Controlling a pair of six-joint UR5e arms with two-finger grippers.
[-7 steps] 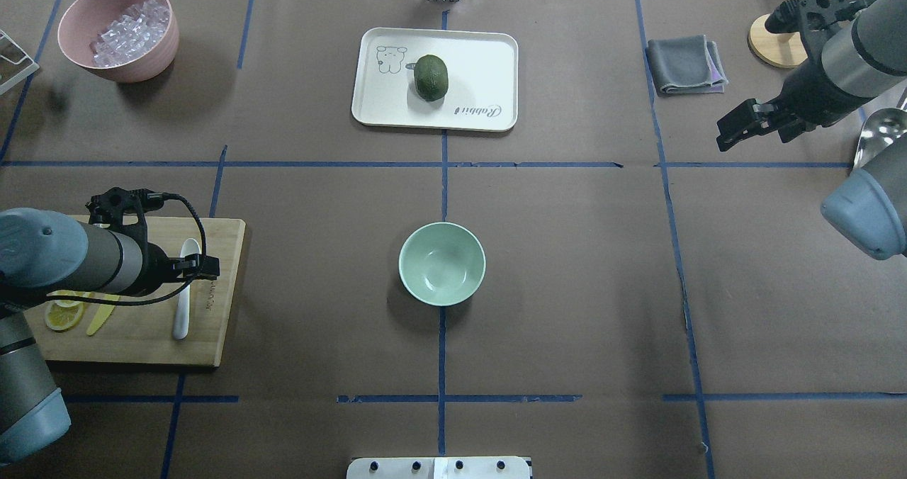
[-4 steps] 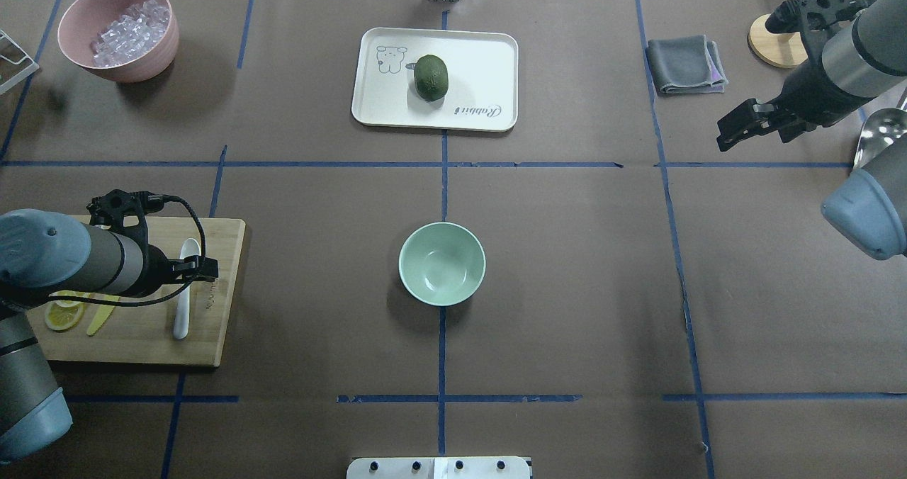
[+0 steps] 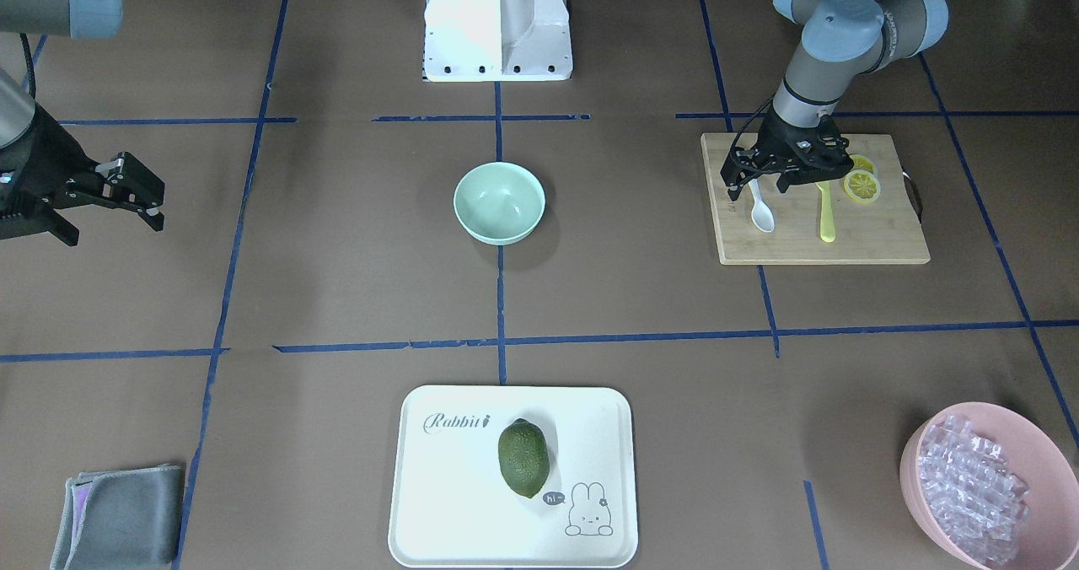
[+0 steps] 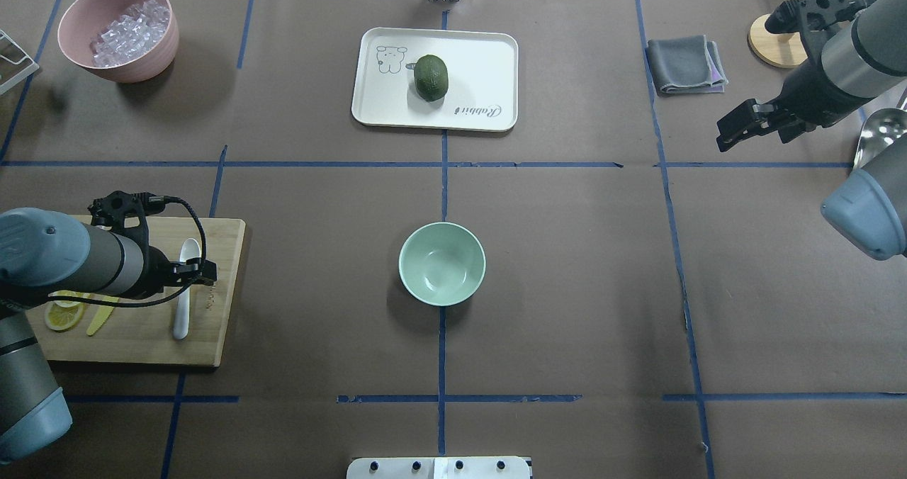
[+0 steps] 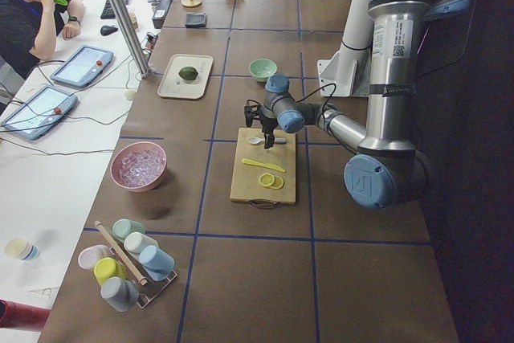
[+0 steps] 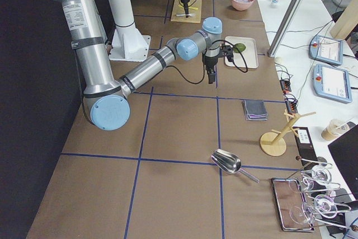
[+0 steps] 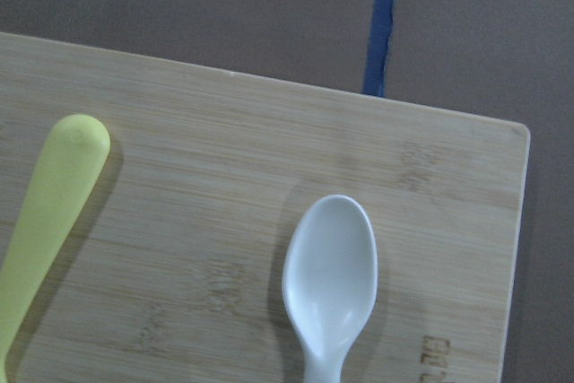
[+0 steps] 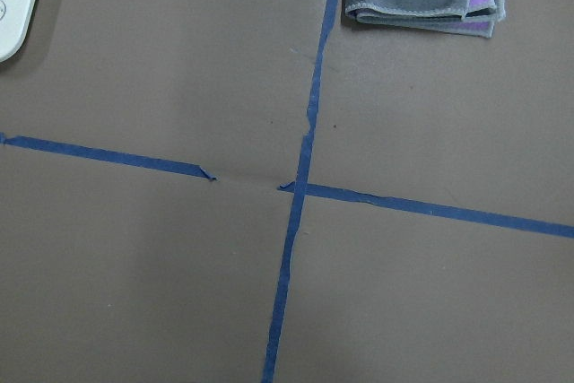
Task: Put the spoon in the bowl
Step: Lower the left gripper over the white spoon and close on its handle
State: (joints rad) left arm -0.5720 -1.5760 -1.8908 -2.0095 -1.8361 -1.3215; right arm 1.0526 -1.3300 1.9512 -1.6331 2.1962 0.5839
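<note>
The white spoon widens into a rounded, sloping scoop (image 3: 764, 217), so I will next grab it by its narrow handle (image 3: 754, 186) with my left gripper.
The white spoon (image 4: 183, 302) lies on the wooden cutting board (image 4: 142, 341) at the near left, scoop pointing away from the robot. Its scoop also shows in the left wrist view (image 7: 330, 268). My left gripper (image 4: 200, 273) is open low over the spoon's handle, one finger on each side of it (image 3: 757, 185). The mint-green bowl (image 4: 442, 263) stands empty at the table's middle (image 3: 499, 203). My right gripper (image 4: 728, 130) is open and empty, held above the table at the far right (image 3: 157, 202).
A yellow knife (image 4: 103, 314) and lemon slices (image 4: 64, 314) lie on the board. A white tray (image 4: 482, 61) holds an avocado (image 4: 431, 77). A pink bowl (image 4: 78, 11) of ice stands far left. A grey cloth (image 4: 686, 64) and a metal scoop (image 4: 879, 128) lie at the right.
My left gripper has shifted slightly toward the robot and lower over the spoon's handle. The spoon has not moved. The right arm has barely moved.
</note>
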